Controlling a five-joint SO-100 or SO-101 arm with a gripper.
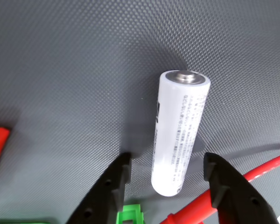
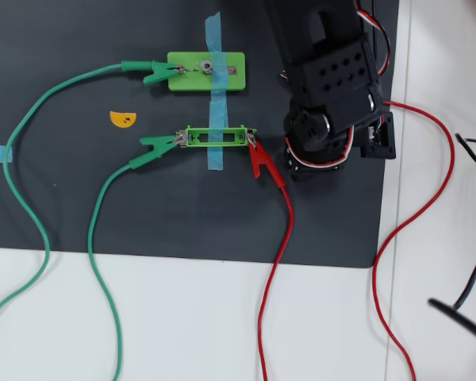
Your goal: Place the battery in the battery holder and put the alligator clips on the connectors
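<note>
I will next grab the battery by its flat end (image 1: 169, 179) opposite the metal cap (image 1: 185, 77) with my gripper, to put the battery in the battery holder.
In the wrist view the battery (image 1: 177, 130), a white cylinder with fine print and a metal cap, lies on the dark mat. Its near end sits between the black fingers of my gripper (image 1: 168, 159), which is open with a gap on each side. In the overhead view my arm (image 2: 333, 95) hides both battery and gripper. The battery holder (image 2: 214, 137) is a narrow green frame with nothing in it, just left of the arm. A green alligator clip (image 2: 155, 144) bites its left connector and a red alligator clip (image 2: 259, 159) its right one.
A wider green block (image 2: 206, 71) farther back carries another green clip (image 2: 147, 71). Blue tape (image 2: 214, 87) crosses both green pieces. A yellow sticker (image 2: 122, 119) lies on the mat. Red wire (image 2: 282, 262) and green wire (image 2: 103, 262) trail off the mat's front edge.
</note>
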